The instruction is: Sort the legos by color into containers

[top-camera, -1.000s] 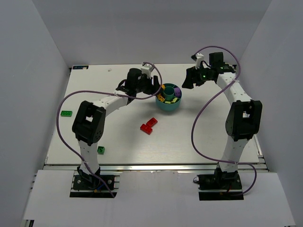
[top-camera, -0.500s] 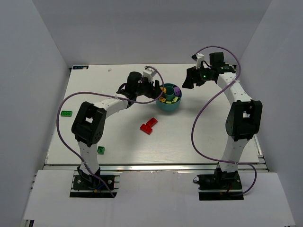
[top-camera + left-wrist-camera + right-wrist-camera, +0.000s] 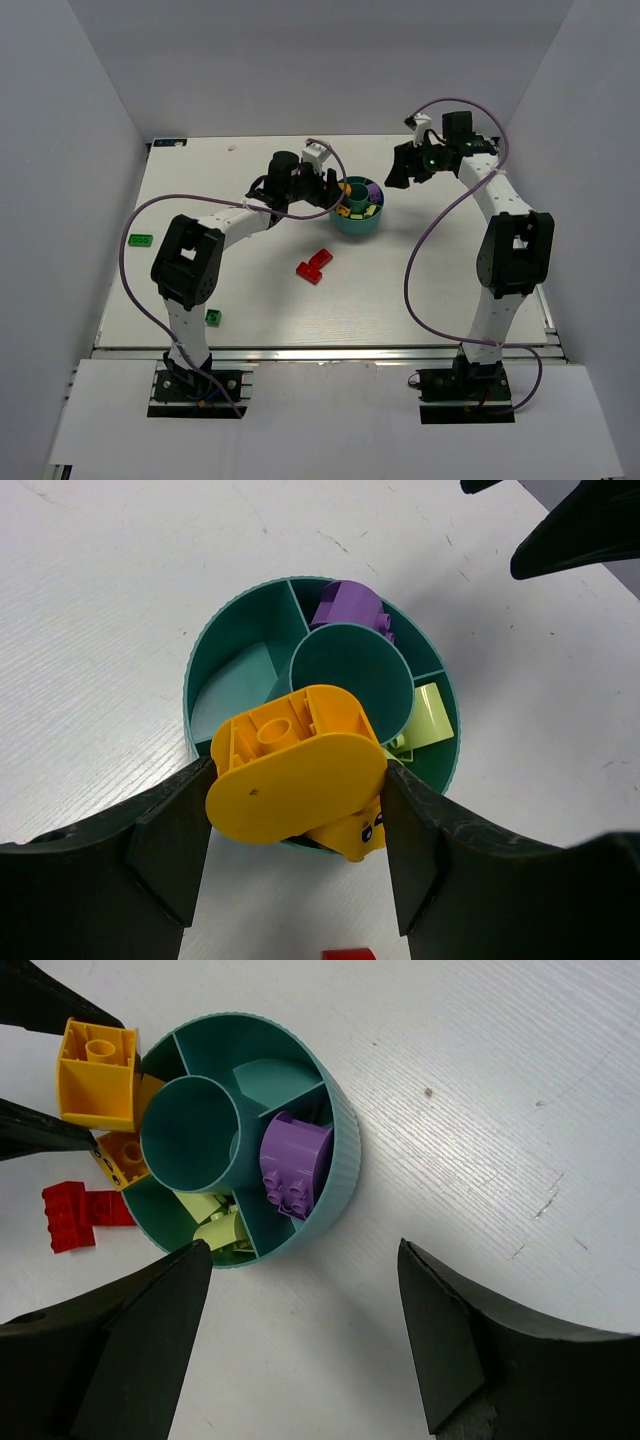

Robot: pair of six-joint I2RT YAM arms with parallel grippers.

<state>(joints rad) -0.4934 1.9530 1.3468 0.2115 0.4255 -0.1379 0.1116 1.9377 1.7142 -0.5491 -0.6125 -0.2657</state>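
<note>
The yellow-orange brick [image 3: 296,770] is close above the other yellow brick, beside the centre well, and would land. My left gripper should release the yellow-orange brick now.
The round teal dish [image 3: 357,226] stands at the back middle of the table. My left gripper [image 3: 297,820] is shut on a yellow-orange brick [image 3: 296,770] and holds it over the dish's near-left rim [image 3: 195,710]. Another yellow brick [image 3: 355,832] lies under it in a compartment. A purple brick [image 3: 295,1163] and lime green bricks [image 3: 215,1222] lie in other compartments; the centre well [image 3: 188,1132] holds nothing. My right gripper [image 3: 305,1300] is open and empty, hovering right of the dish [image 3: 345,1150]. Red bricks [image 3: 316,265] lie on the table in front of the dish.
A green brick [image 3: 140,240] lies at the table's left edge and a dark green brick [image 3: 214,318] near the front left. Grey walls close in the sides and back. The left arm's cable [image 3: 135,235] loops over the left side.
My left gripper has barely moved with the yellow-orange brick, staying over the dish's rim. The right arm has not moved.
</note>
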